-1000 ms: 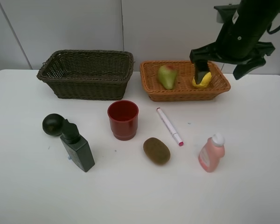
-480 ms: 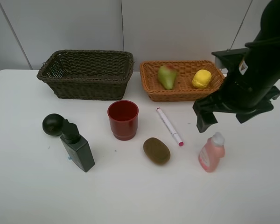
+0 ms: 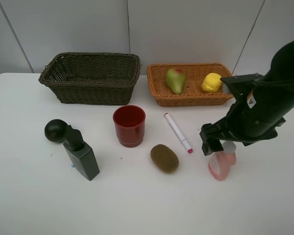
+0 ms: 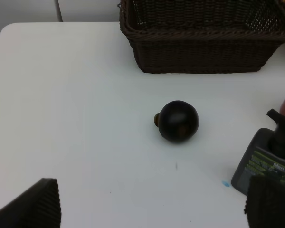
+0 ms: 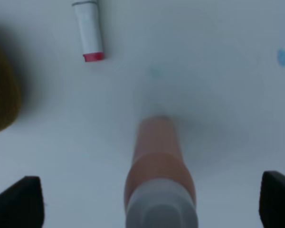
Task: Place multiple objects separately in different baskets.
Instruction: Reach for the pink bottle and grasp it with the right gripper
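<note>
My right gripper now lowers to the small pink bottle's body (image 3: 218,167) first and closes only then, since the fingers are still level with the cap (image 3: 229,147).
The green-red pear (image 3: 175,80) and yellow lemon (image 3: 211,82) lie in the orange-tan basket (image 3: 191,100). The dark brown basket (image 3: 93,91) looks empty. On the table are the red cup (image 3: 129,125), pink-white marker (image 3: 178,132), brown kiwi (image 3: 164,157), dark round fruit (image 3: 56,130) and dark green bottle (image 3: 82,155). My right gripper (image 3: 219,146) is open just above the upright small pink bottle (image 3: 219,166), its fingers either side of the cap (image 5: 161,209) without touching. The left gripper (image 4: 152,204) is open over bare table near the dark fruit (image 4: 178,120).
The marker's pink tip (image 5: 89,31) and the kiwi (image 5: 0,90) lie close to the pink bottle. The green bottle (image 4: 270,159) lies beside the dark fruit, with the dark basket (image 4: 204,47) behind them. The white table has open room at the front.
My right arm has left the orange basket, with the lemon lying in it, and swung forward and down over the pink bottle. The left arm has not moved.
</note>
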### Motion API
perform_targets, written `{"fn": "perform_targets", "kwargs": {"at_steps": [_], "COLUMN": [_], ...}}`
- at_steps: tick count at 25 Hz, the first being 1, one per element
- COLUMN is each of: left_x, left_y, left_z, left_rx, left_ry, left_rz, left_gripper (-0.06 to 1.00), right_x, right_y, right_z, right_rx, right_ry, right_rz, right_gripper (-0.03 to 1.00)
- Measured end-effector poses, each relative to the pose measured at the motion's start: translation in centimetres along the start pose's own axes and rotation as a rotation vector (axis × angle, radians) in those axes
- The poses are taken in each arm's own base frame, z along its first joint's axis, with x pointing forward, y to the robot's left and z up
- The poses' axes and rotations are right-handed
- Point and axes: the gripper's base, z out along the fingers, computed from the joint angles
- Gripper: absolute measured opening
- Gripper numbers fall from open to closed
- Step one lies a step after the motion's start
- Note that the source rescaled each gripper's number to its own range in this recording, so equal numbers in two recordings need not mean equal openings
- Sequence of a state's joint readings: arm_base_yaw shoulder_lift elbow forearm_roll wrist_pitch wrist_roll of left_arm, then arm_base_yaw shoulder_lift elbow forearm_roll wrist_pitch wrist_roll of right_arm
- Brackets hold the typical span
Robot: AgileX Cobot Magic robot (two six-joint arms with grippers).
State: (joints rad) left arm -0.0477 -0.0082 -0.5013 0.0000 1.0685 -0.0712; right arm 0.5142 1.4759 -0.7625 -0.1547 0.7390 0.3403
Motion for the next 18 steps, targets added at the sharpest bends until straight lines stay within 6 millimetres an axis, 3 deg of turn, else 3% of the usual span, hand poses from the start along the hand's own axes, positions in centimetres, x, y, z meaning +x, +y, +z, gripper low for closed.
{"fn": "perform_targets", "kwargs": {"at_steps": [18], "left_x": [0.0], "left_y": [0.0], "left_z": [0.0], "left_rx": [0.000], "left_ry": [0.000], "left_rz": [0.000], "left_gripper": [1.00], "right_x": [0.4], "right_y": [0.5], "right_z": [4.2], "right_rx": [-0.006], "right_ry": [0.047], "right_rz": [-0.018], "right_gripper": [0.98]}}
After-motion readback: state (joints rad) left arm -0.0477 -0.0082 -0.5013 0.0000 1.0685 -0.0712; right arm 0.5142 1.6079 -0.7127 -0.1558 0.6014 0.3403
